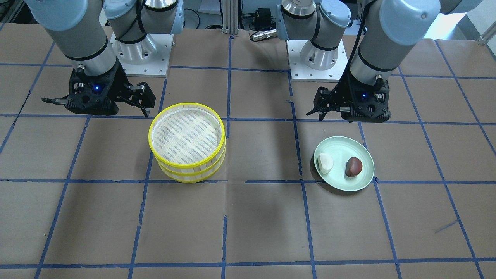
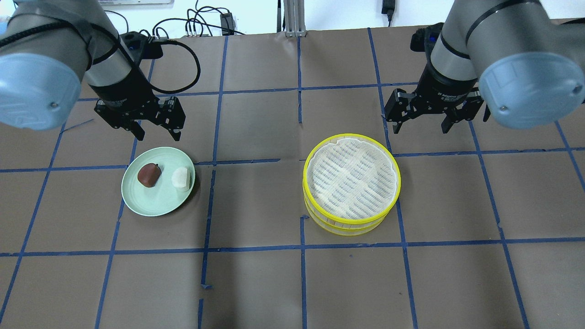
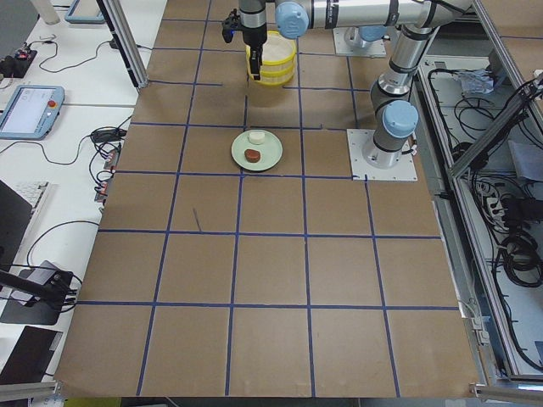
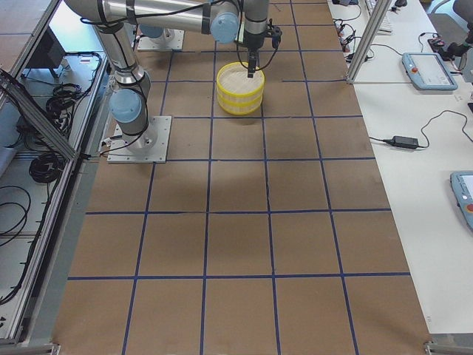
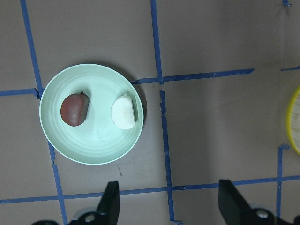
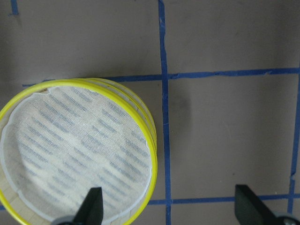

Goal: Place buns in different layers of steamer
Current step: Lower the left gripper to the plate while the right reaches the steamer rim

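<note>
I will grab the top layer by its yellow rim (image 1: 151, 130) next with my right gripper, to open up the lower layer (image 1: 188, 174) for a bun.
The steamer (image 2: 349, 224) is two stacked yellow-rimmed trays; it also shows in the front view (image 1: 190, 170) and the right wrist view (image 6: 151, 140). The top tray's striped floor is bare. The white bun (image 2: 181, 177) and the reddish-brown bun (image 2: 149, 174) lie side by side on a pale green plate (image 2: 155, 201). The left wrist view shows the white bun (image 5: 123, 111), the brown bun (image 5: 74, 109) and the plate (image 5: 93, 145). My left gripper (image 2: 157, 136) is open and empty, just behind the plate. My right gripper (image 2: 421, 130) is open and empty, behind and right of the steamer.
The brown table is marked with a blue tape grid (image 2: 301, 249). The two arm bases (image 1: 139, 50) (image 1: 317, 58) stand on white plates at the robot's side. About one grid square of table separates the plate and the steamer.
</note>
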Robot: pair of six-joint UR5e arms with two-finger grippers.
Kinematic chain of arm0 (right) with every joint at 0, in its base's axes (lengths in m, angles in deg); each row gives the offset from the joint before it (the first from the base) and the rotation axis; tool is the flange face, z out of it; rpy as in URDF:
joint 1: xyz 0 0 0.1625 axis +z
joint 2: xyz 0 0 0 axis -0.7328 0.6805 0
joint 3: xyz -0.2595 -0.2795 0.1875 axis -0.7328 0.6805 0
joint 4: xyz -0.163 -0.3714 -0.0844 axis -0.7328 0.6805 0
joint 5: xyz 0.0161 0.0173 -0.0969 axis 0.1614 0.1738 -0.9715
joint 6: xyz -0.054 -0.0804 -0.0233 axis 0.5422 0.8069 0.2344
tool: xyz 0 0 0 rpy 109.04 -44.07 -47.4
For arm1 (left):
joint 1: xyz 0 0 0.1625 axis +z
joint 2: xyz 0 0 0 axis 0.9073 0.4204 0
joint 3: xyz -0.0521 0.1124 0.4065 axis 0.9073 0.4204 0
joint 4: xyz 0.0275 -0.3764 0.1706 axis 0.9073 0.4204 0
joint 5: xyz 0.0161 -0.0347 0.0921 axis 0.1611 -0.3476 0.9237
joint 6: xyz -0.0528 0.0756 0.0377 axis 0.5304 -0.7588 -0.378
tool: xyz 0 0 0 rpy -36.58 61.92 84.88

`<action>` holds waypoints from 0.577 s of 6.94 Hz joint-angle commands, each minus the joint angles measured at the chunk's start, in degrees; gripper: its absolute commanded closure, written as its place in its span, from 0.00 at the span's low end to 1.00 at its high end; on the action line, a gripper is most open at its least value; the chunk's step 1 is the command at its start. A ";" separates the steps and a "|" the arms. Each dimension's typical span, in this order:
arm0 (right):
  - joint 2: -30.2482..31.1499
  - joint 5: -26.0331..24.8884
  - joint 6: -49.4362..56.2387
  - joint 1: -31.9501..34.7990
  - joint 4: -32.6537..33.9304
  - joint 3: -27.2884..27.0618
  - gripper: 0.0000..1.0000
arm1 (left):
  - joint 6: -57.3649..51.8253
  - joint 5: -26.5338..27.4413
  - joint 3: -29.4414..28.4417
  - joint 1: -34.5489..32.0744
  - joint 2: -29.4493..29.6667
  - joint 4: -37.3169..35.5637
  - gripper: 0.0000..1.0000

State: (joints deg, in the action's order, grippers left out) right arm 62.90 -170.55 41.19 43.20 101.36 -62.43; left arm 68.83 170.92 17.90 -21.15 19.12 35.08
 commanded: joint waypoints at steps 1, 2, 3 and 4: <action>-0.31 -0.36 0.08 0.03 9.48 -8.87 0.02 | -4.37 0.28 9.80 2.96 1.77 -11.88 0.22; -0.75 -0.45 0.08 0.03 11.09 -12.04 0.10 | -4.83 0.36 13.06 3.84 3.96 -17.33 0.22; -1.27 -0.45 0.00 0.03 13.02 -12.59 0.14 | -6.58 0.45 14.92 4.11 6.42 -19.22 0.22; -3.02 -0.45 0.00 0.12 13.13 -12.69 0.19 | -7.03 0.45 14.76 4.29 7.40 -19.76 0.22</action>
State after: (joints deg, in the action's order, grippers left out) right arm 61.45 -170.98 41.21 43.26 113.37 -74.30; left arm 62.87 171.32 31.60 -17.26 24.66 17.25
